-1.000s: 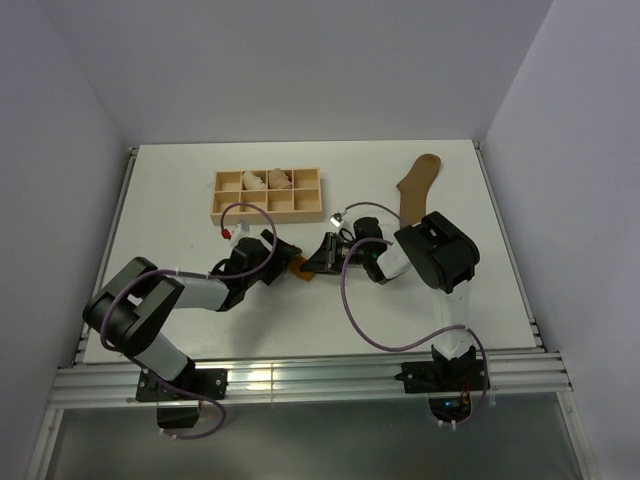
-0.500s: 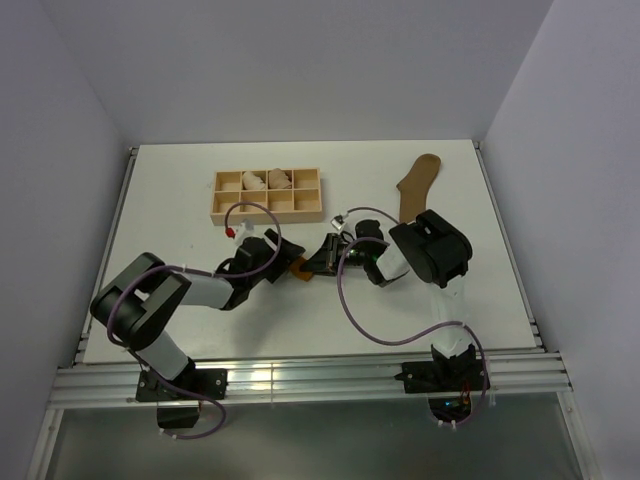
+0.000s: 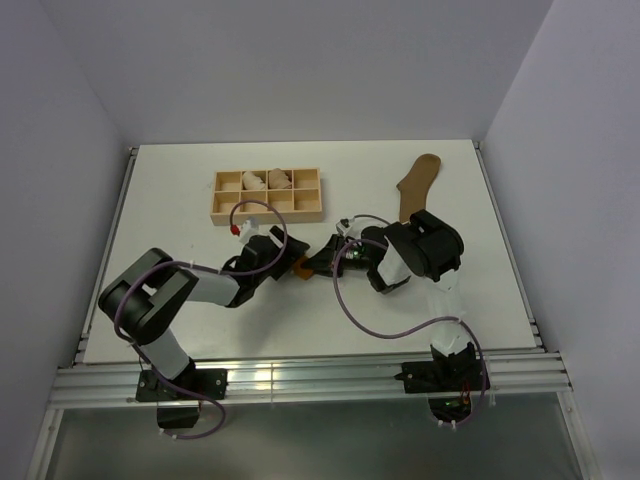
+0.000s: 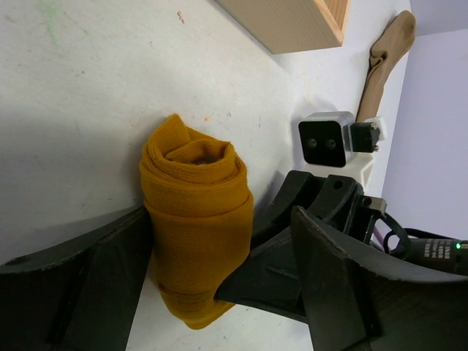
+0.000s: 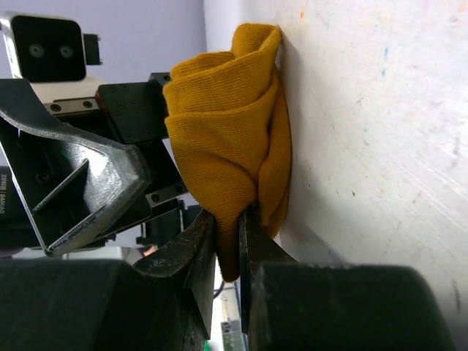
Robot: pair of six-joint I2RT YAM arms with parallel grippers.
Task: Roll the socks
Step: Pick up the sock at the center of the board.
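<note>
The robot's left gripper should grab the mustard-orange roll across its sides next, so the roll stays rolled and can be set into a tray cell.
The mustard-orange sock [image 3: 298,267] is a tight roll at the table's middle, lying between both grippers. My right gripper [image 5: 228,223] is shut on a fold at the end of the roll [image 5: 227,146]. My left gripper [image 4: 219,227] is open, its jaws straddling the roll [image 4: 196,219]. One jaw rests against the roll's side. The other jaw stands apart, beyond one of the right gripper's black fingers [image 4: 270,270]. The olive-brown sock [image 3: 417,185] lies flat and unrolled at the far right, also in the left wrist view [image 4: 384,62].
A wooden compartment tray [image 3: 266,213] stands at the back left, with pale pinkish bundles [image 3: 268,180] in its rear cells. Its corner [image 4: 292,22] is close behind the roll. Purple cables loop over both arms.
The left arm's elbow has swung right and its gripper has edged in around the roll. The right elbow has shifted slightly left. The roll has stayed in place, still pinched.
</note>
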